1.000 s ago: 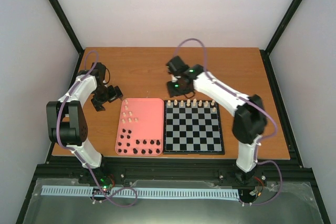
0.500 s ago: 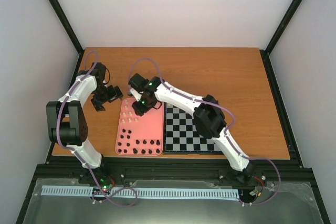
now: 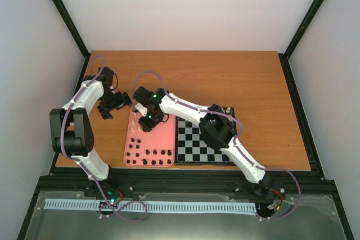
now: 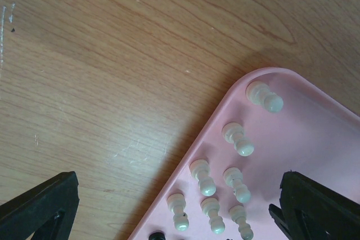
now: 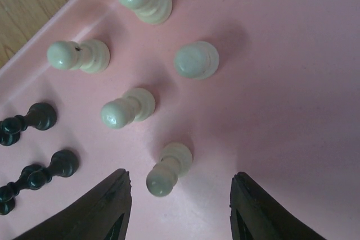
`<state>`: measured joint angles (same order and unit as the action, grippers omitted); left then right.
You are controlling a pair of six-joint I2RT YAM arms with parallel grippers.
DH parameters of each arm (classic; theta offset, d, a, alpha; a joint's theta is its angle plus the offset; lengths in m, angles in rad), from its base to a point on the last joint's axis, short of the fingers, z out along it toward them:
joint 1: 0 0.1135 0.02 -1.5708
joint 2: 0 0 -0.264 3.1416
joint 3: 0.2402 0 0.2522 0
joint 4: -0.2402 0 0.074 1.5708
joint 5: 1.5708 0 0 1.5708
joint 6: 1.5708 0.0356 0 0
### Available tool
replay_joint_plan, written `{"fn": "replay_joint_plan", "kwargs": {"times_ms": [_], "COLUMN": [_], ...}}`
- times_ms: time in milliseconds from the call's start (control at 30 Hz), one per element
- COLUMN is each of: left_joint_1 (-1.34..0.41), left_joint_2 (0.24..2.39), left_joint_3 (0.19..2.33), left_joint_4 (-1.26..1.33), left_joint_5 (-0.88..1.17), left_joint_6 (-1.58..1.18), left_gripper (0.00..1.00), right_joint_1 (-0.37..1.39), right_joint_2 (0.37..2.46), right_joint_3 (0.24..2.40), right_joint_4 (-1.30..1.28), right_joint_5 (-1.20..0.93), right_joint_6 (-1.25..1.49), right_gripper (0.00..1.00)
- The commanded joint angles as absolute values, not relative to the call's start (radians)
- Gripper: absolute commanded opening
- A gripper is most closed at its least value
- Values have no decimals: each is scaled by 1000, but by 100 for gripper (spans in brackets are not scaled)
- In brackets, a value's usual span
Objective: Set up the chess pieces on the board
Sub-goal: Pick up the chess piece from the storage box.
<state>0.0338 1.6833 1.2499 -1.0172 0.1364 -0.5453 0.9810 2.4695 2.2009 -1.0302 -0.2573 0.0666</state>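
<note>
My right gripper needs to close: the head and neck of the cream pawn are between my fingers, and both its sides are free of neighbouring pieces, so closing now would catch the pawn.
Several cream chess pieces stand on the pink tray. My right gripper is open and low over the tray, with one cream pawn between its fingers, apart from both. From above, my right gripper is over the tray's upper left part. Black pieces line the tray's near edge. The board lies right of the tray, partly hidden by my right arm. My left gripper is open and empty, above the tray's far left corner.
Cream pieces stand on the board's far row. Black pieces stand close to the near side of my right gripper. Bare wooden table lies left of and behind the tray. The left gripper is close to my right wrist.
My right arm has swung left from the board's far row to the pink tray and come down over the cream pawns. My left arm has not moved.
</note>
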Motion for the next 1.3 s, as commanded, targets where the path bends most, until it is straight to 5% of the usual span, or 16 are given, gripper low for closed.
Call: {"fn": "replay_joint_plan", "kwargs": {"times_ms": [0,700,933,1267], "left_joint_1": [42,42,41,42], "left_joint_2": [1652,1659,1660,1658], "left_joint_3": [1258,1254,1259,1262], "left_joint_4": [-1015,-1013,-1014,-1018], "left_joint_5": [132,137,136,134], "left_joint_6": [-541,-539,-539,-538], "left_gripper": [100,100,100,100], "right_joint_1": [983,979,971,902], "right_joint_2": [2502,2525,2518,2386], "right_joint_3": [2250,2269,2269,2248], "right_joint_4": [-1043,-1048,-1056,-1110], "right_joint_5": [-268,-280,-260,-174], "right_joint_6": [51,49,52,114], "right_gripper": [48,23,6,3]}}
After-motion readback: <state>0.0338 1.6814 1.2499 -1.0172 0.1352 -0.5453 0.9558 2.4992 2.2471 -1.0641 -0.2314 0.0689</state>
